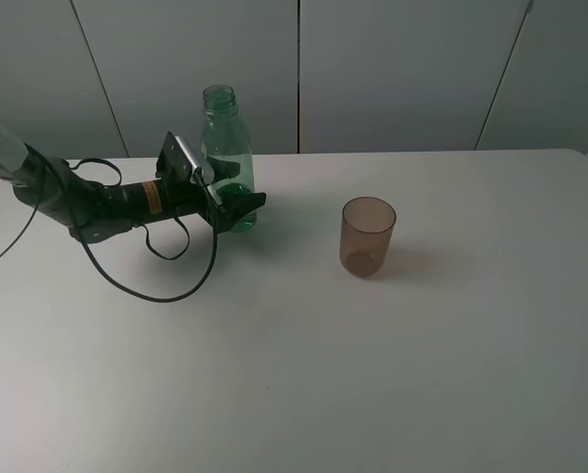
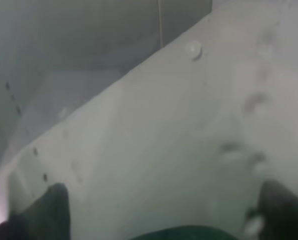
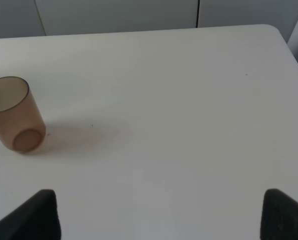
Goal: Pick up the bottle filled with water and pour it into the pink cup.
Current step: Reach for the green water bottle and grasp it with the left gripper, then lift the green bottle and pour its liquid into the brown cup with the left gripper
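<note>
My left gripper's fingers straddle the green bottle's lower body (image 1: pixel 237 184), the near finger past its far edge (image 1: pixel 253 181). My left gripper closes now. Closing now would catch the bottle.
The green transparent bottle (image 1: pixel 225 138) stands upright and uncapped on the white table (image 1: pixel 372 374) at the back left. My left gripper (image 1: pixel 239 209) reaches in from the left, its jaws spread to either side of the bottle's lower body. In the left wrist view the bottle's wall (image 2: pixel 153 125) fills the picture, with the dark fingertips (image 2: pixel 51 210) at the two lower corners. The brown cup (image 1: pixel 368 236) stands upright to the bottle's right, apart from it; it also shows in the right wrist view (image 3: pixel 14 115). My right gripper (image 3: pixel 158 215) is open, empty and well away from the cup.
A black cable (image 1: pixel 165 286) loops from the left arm onto the table in front of it. The table's back edge (image 1: pixel 422 152) runs along a grey panelled wall (image 1: pixel 402 69) close behind the bottle.
</note>
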